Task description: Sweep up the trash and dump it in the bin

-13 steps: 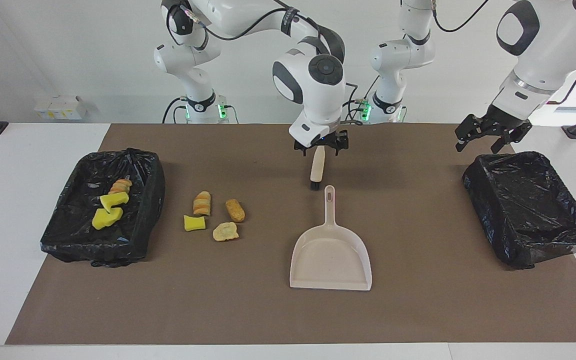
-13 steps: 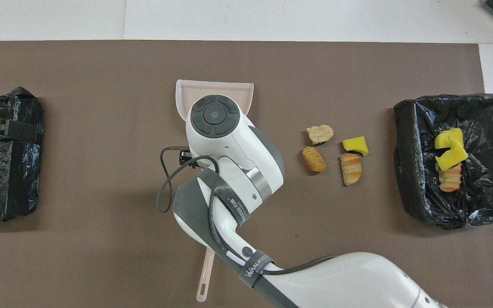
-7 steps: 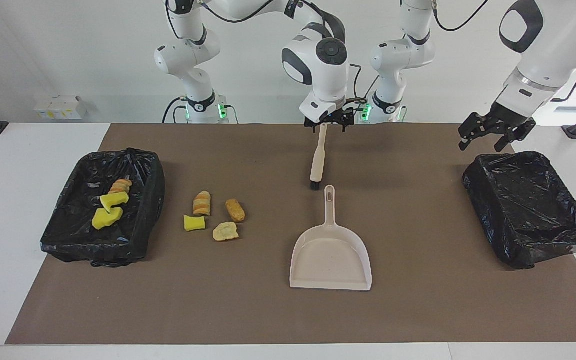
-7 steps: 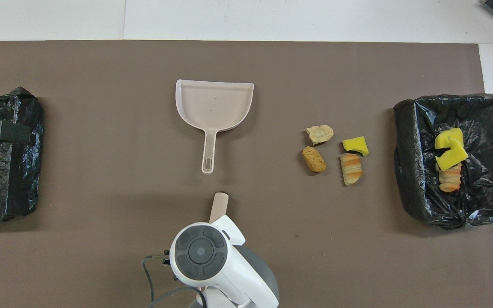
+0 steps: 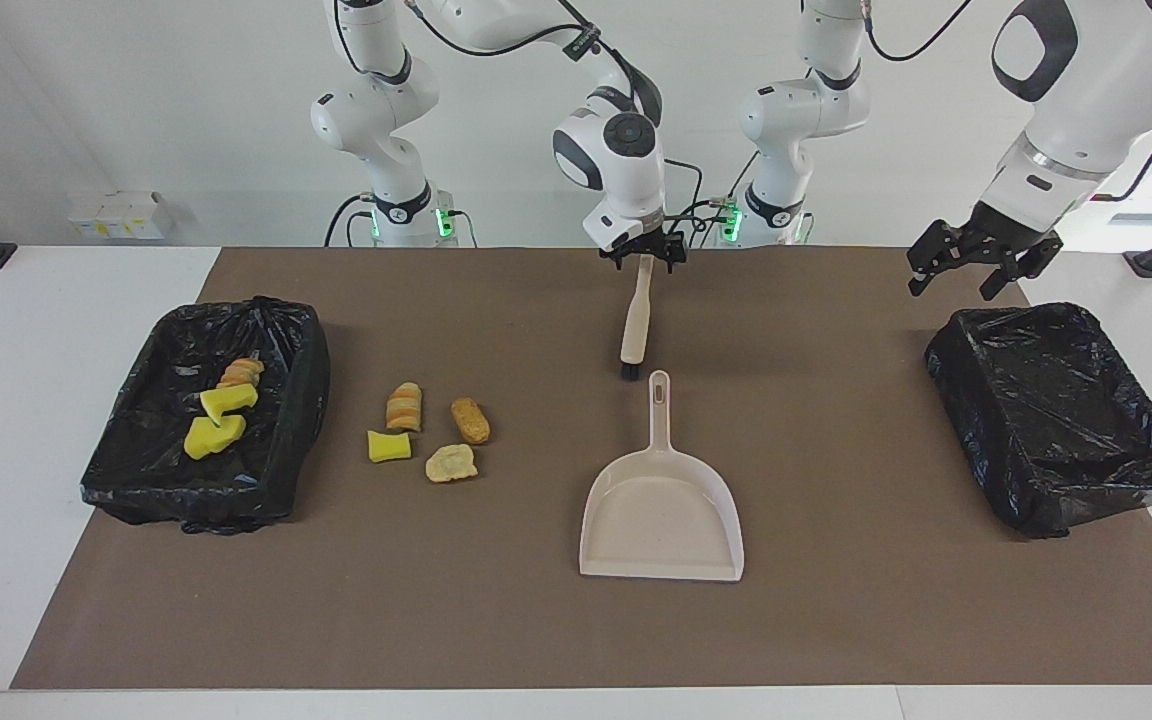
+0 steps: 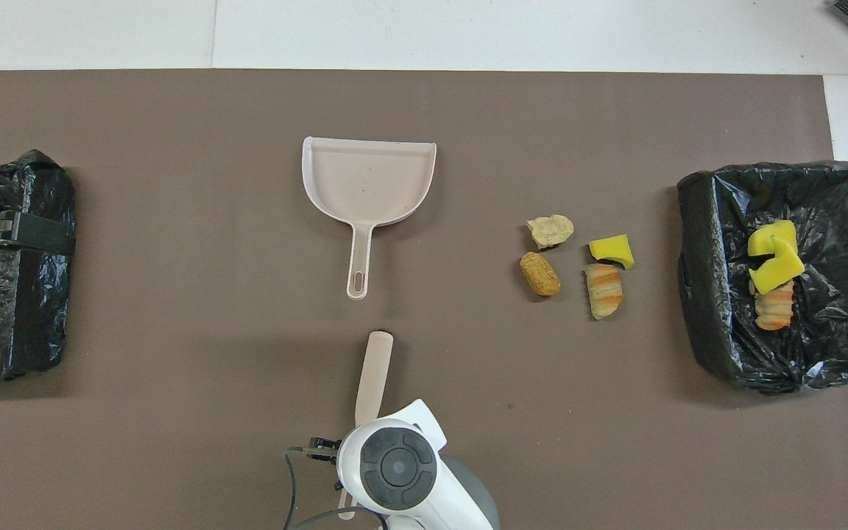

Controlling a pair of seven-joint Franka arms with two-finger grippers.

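My right gripper's fingers are low around the brush handle (image 6: 361, 422), near the mat. My right gripper should close on the handle now.
The trash is several small scraps: a yellow sponge piece (image 5: 388, 446) (image 6: 612, 250) and three bread-like chunks (image 5: 470, 420) (image 6: 539, 274) lie on the mat between the beige dustpan (image 5: 661, 510) (image 6: 369, 180) and a black-lined bin (image 5: 306, 380) (image 6: 704, 294). That bin holds more yellow pieces (image 5: 221, 405) (image 6: 771, 258). The brush (image 5: 634, 325) (image 6: 375, 368) lies flat, nearer the robots than the dustpan's handle. My right gripper (image 5: 643, 262) hangs open over the brush handle's end. My left gripper (image 5: 966, 280) (image 6: 19, 230) waits open over the other bin.
A second black-lined bin (image 5: 1056, 420) (image 6: 34, 309) stands at the left arm's end of the brown mat (image 5: 536, 620). In the overhead view the right arm's wrist (image 6: 398, 467) covers the brush's near end.
The right arm pulled back from over the dustpan and brush toward the robots, ending at the handle's end. Brush, dustpan and scraps stayed put. The left gripper barely shifted.
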